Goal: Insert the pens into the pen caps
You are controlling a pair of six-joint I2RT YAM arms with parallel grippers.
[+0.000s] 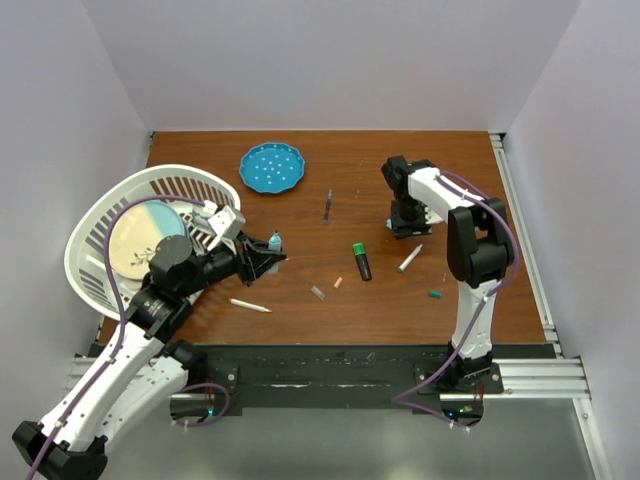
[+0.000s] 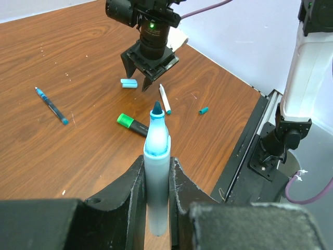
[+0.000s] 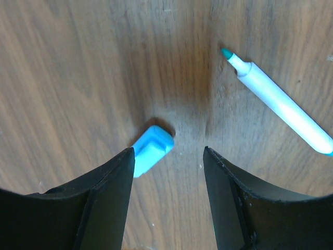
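I will next use my right gripper to grab the light blue pen cap across its sides. Its open end should stay free to insert the pen.
My left gripper [image 2: 156, 162] is shut on a light blue pen [image 2: 156, 140] that stands upright between the fingers, its uncapped teal tip pointing away; the same gripper [image 1: 262, 256] sits left of the table's middle. My right gripper [image 3: 169, 151] hangs open just above the wood, fingers down. A light blue pen cap [image 3: 152, 148] lies beside its left finger, not gripped. That cap [image 2: 128, 83] also shows under the right gripper [image 2: 144, 73]. A white pen [image 3: 281, 107] with a teal tip lies just to the right.
On the wood lie a black highlighter with a green cap [image 1: 361, 261], a teal cap [image 1: 435, 295], a pink cap [image 1: 338, 283], a grey cap [image 1: 318, 293], a white pen [image 1: 250, 306] and a dark pen [image 1: 327, 207]. Blue dotted plate [image 1: 271, 167] at the back, white basket [image 1: 95, 225] at left.
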